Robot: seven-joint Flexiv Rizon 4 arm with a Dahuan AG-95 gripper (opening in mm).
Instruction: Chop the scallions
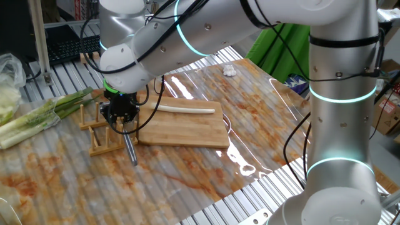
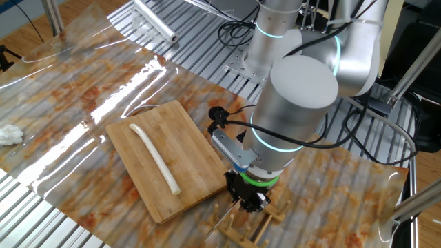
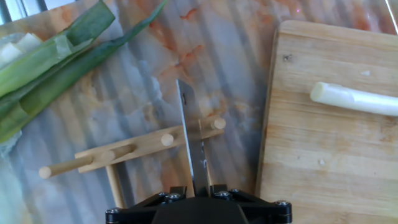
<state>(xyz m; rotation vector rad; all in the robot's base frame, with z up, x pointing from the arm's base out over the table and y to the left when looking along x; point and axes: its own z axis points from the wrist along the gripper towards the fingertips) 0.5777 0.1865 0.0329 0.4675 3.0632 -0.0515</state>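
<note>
The slim grey knife's cutting edge (image 1: 130, 150) needs to stay free to chop the scallion (image 1: 184, 109). My gripper will grab the knife by the back of its blade.
A pale scallion (image 1: 184, 109) (image 2: 155, 158) lies whole along the wooden board (image 1: 187, 131) (image 2: 189, 127); the hand view shows only its end (image 3: 354, 99). The slim grey knife (image 3: 191, 137) (image 1: 132, 152) rests across a small wooden peg rack (image 1: 100, 140) (image 3: 124, 152) left of the board. My gripper (image 1: 120, 119) (image 2: 248, 200) (image 3: 200, 190) hangs low over the rack. Its jaws straddle the knife, open, with a small gap on each side of the blade.
A bunch of thick green-and-white leafy stalks (image 1: 37, 115) (image 3: 43, 68) lies left of the rack. A crumpled white tissue (image 1: 229, 70) (image 2: 8, 133) sits at the far side. A clear plastic roll (image 2: 155, 21) lies on the metal slats. Cables trail by the arm's base.
</note>
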